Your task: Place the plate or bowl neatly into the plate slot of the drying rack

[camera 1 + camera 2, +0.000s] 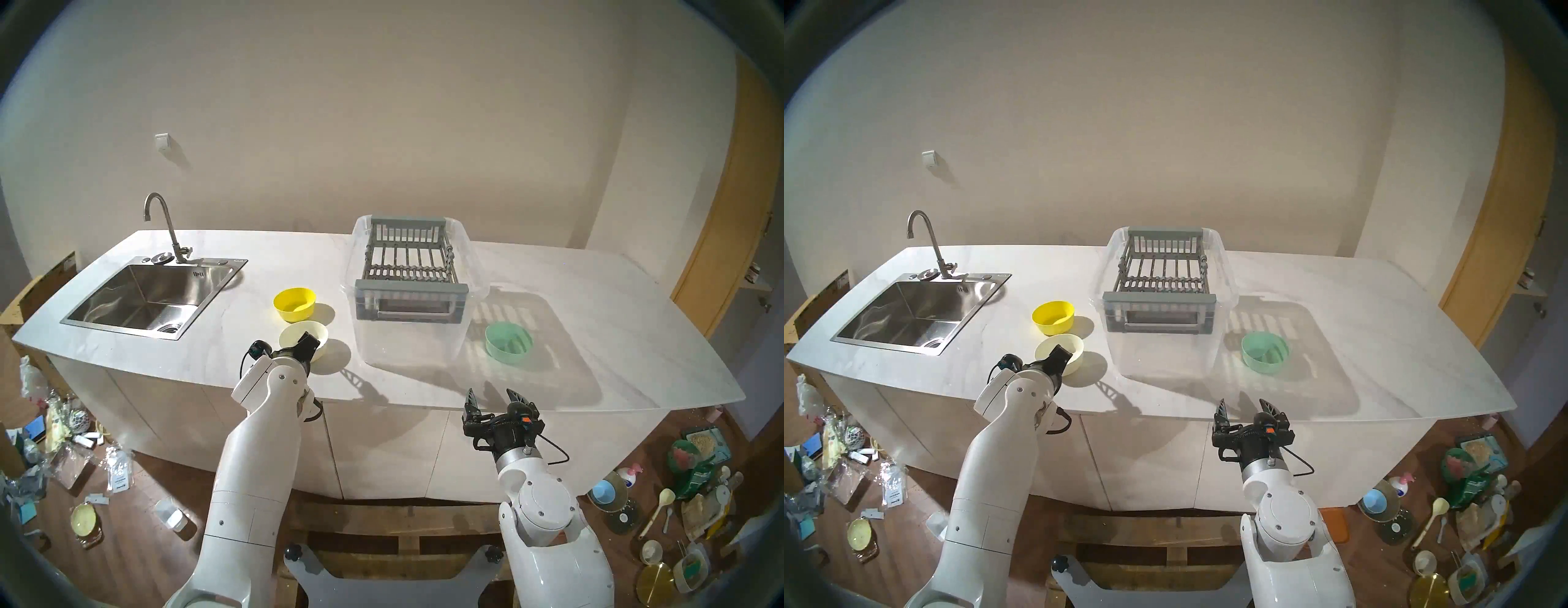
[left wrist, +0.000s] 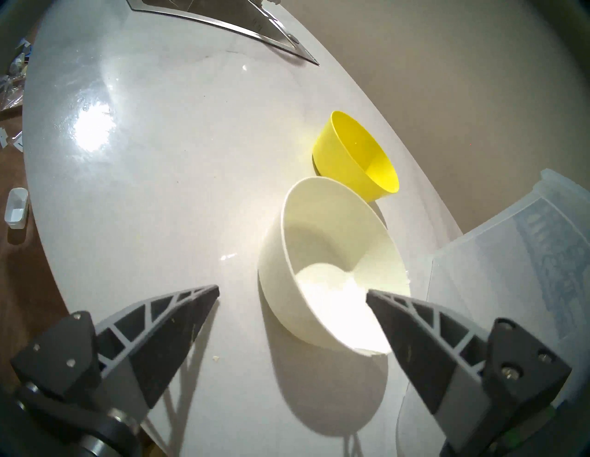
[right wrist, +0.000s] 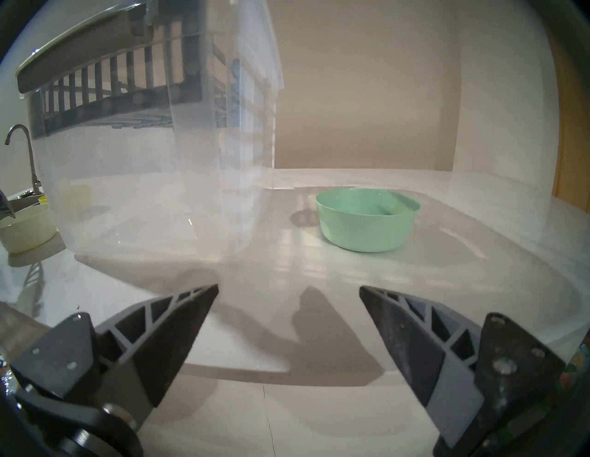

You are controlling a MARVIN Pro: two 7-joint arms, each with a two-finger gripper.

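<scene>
The cream bowl's round opening [image 2: 343, 255] is wider than my open fingers, so my left gripper will grab the cream bowl by its thin rim [image 2: 302, 298] next.
A cream bowl [image 1: 295, 333] [image 2: 322, 252] stands upright on the white counter, left of the drying rack. My left gripper [image 1: 313, 341] [image 2: 292, 292] is open and straddles the bowl's near wall, one finger over its inside and one outside. Behind the cream bowl stands a yellow bowl [image 1: 295, 303] [image 2: 357, 153]. A green bowl [image 1: 508, 343] [image 3: 367, 220] stands right of the rack. The grey drying rack [image 1: 409, 263] [image 3: 111, 83] sits empty, its ribbed plate slot bars [image 1: 407, 271] bare. My right gripper [image 1: 494, 397] [image 3: 289, 287] hangs open at the counter's front edge, holding nothing.
The rack rests on the rim of a clear plastic tub [image 1: 407, 339] [image 3: 159, 191] that stands tall in mid-counter. A steel sink [image 1: 144, 297] with a faucet [image 1: 163, 225] is at the far left. Clutter lies on the floor on both sides.
</scene>
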